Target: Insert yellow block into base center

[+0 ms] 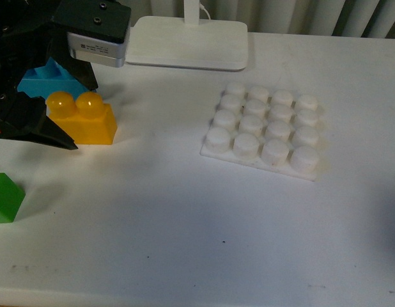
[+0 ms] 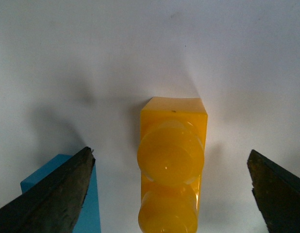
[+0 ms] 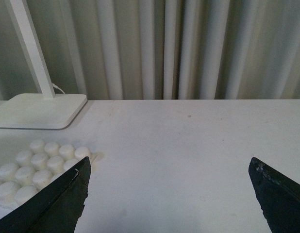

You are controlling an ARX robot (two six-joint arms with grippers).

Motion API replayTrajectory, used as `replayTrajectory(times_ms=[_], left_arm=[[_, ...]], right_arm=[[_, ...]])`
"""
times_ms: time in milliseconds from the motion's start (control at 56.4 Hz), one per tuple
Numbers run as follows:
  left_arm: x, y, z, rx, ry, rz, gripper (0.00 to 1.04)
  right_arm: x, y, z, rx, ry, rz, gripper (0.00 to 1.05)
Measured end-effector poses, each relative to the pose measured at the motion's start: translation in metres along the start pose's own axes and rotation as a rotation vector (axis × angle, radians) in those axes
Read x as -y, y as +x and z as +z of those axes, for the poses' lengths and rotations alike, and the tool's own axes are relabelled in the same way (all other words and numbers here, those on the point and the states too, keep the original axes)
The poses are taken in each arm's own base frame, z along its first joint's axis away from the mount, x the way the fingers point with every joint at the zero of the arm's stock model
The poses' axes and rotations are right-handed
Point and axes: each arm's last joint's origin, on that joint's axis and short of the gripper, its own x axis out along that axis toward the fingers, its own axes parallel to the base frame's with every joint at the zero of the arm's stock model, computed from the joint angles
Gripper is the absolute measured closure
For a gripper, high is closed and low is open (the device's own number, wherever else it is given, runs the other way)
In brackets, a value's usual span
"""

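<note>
The yellow block's bottom needs to stay free to fit onto the base, so my left gripper will grab the block by its long sides next.
The yellow block (image 1: pixel 84 118), orange-yellow with two rounded studs, stands on the white table at the left. My left gripper (image 1: pixel 73 112) hangs open over it, one black finger on each side and neither touching. In the left wrist view the block (image 2: pixel 172 165) lies midway between the fingers (image 2: pixel 58 194), with gaps on both sides. The base (image 1: pixel 264 130), a white 4x4 stud plate, lies right of centre, with nothing on it. My right gripper (image 3: pixel 169 194) is open and empty above bare table; the base (image 3: pixel 38 162) shows beside one finger. That arm is out of the front view.
A blue brick (image 1: pixel 47 80) sits just behind the yellow block, close to one left finger (image 2: pixel 67 194). A green block (image 1: pixel 6 198) lies at the left edge. The white lamp stand (image 1: pixel 188 41) stands at the back, with curtains behind the table.
</note>
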Motion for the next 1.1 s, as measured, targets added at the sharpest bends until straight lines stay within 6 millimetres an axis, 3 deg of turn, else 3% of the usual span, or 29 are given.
replayTrajectory(times_ms=[319,408,568,940,1100], left_arm=[[-0.001,0.005,0.000,-0.041,0.019,-0.007,0.62],[-0.002,0.004,0.000,-0.040,0.021,-0.003,0.72],[-0.004,0.002,0.010,-0.003,0.039,0.005,0.73],[-0.022,-0.024,0.078,0.125,0.138,0.109,0.73],[-0.032,-0.024,0.105,0.143,0.176,0.140,0.73]], right_arm=[[0.000,0.000,0.000,0.000,0.000,0.000,0.09],[0.000,0.000,0.000,0.000,0.000,0.000,0.09],[0.000,0.000,0.000,0.000,0.000,0.000,0.09],[0.000,0.000,0.000,0.000,0.000,0.000,0.09],[0.000,0.000,0.000,0.000,0.000,0.000,0.09]])
